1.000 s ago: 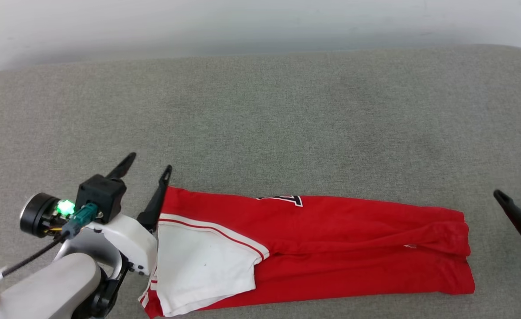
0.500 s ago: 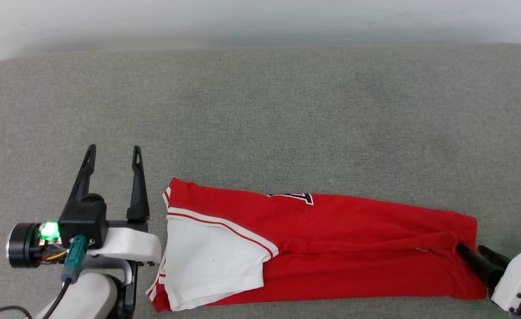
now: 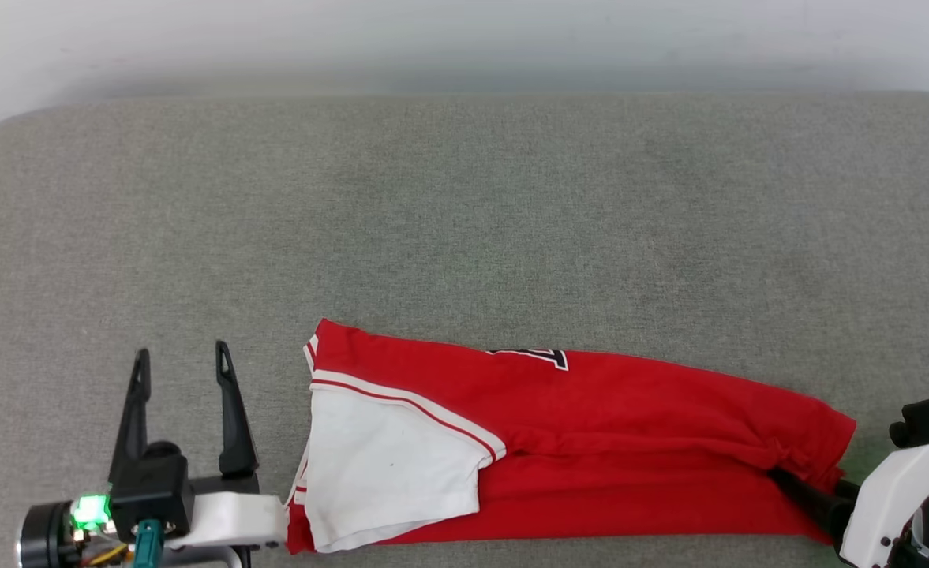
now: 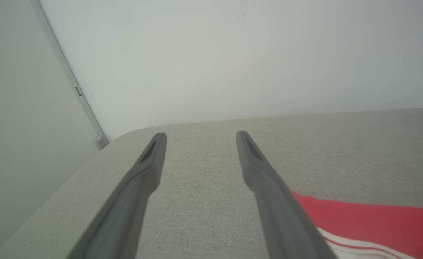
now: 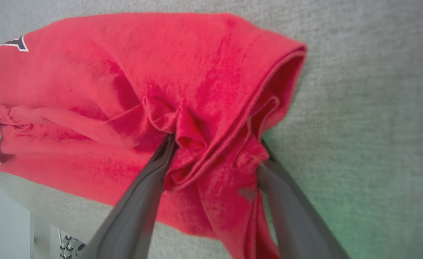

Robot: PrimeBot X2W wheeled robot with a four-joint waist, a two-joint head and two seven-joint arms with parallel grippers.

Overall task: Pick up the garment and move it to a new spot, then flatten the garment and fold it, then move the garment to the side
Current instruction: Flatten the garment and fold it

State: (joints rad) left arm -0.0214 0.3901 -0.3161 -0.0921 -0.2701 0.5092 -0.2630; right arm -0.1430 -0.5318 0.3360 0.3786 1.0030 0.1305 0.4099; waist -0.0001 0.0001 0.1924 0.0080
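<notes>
My right gripper is next going to grab the garment by its bunched hem (image 3: 816, 468), to fold the garment's length over toward its white sleeve (image 3: 385, 465).
The garment (image 3: 590, 426) lies as a long red band near the front edge of the grey cushion, with a white sleeve (image 3: 385, 465) on top at its left end. My left gripper (image 3: 181, 353) stands open just left of it, touching nothing; in the left wrist view the left gripper (image 4: 201, 135) points at bare cushion with the garment (image 4: 369, 219) at the lower right. My right gripper (image 3: 797, 485) is at the garment's right end. In the right wrist view the right gripper (image 5: 216, 142) is open, and bunched folds of the garment's (image 5: 125, 90) hem sit between its fingers.
The grey cushion (image 3: 464, 221) stretches wide behind the garment up to a pale wall (image 3: 464, 39). Its front edge runs just below the garment, and its rounded left corner (image 4: 125, 136) meets the wall.
My left gripper has drawn back from the garment's left corner and now stands clear of it. My right gripper has come in from the right and pushed into the hem, bunching it.
</notes>
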